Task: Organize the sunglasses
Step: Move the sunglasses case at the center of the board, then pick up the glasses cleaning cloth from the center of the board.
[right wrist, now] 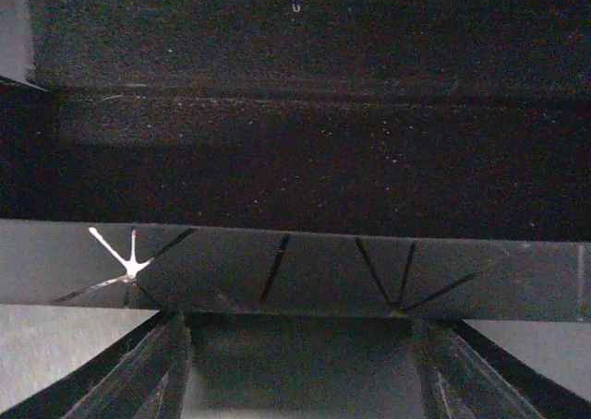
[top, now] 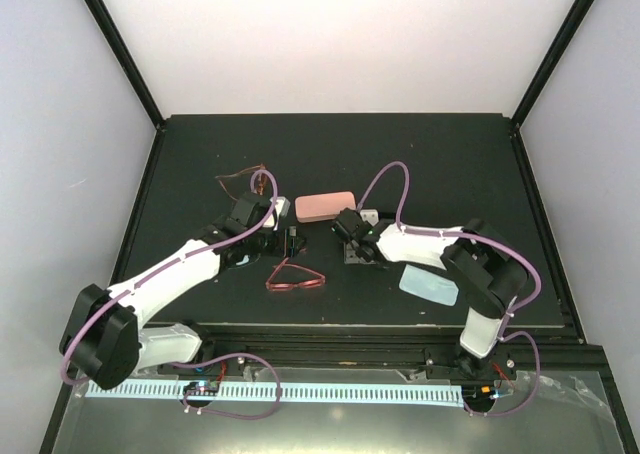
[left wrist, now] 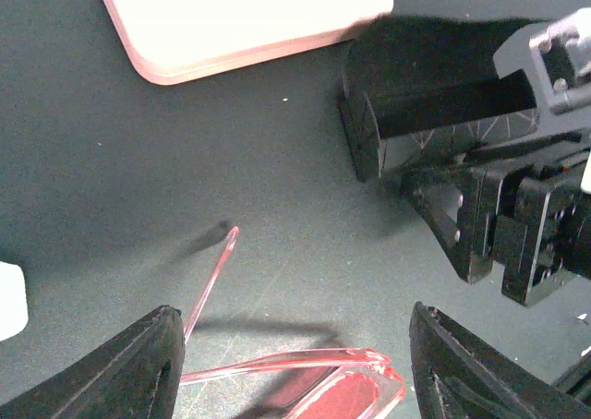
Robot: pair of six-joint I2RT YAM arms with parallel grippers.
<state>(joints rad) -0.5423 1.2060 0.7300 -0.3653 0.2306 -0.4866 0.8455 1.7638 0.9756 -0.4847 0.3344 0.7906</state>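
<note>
My right gripper takes hold of the light blue cloth by its edge beside the black case next, leaving the rest free to line the black case.
The red-pink sunglasses (top: 293,279) lie on the dark table with arms unfolded; in the left wrist view the red-pink sunglasses (left wrist: 314,377) sit low between my left fingertips. My left gripper (top: 291,242) (left wrist: 291,373) hangs open just above and behind them, touching nothing. The brownish-amber sunglasses (top: 243,181) lie farther back on the left. My right gripper (top: 350,236) (right wrist: 305,382) is open at a black case (top: 357,253) (left wrist: 434,96) (right wrist: 323,276). The case's patterned flap runs across in front of the fingers.
A pink case (top: 325,206) (left wrist: 249,22) lies shut behind the two grippers. A light blue cloth (top: 430,286) lies under the right forearm. The two grippers are close together, the right gripper (left wrist: 517,225) showing in the left wrist view. Black frame posts edge the table.
</note>
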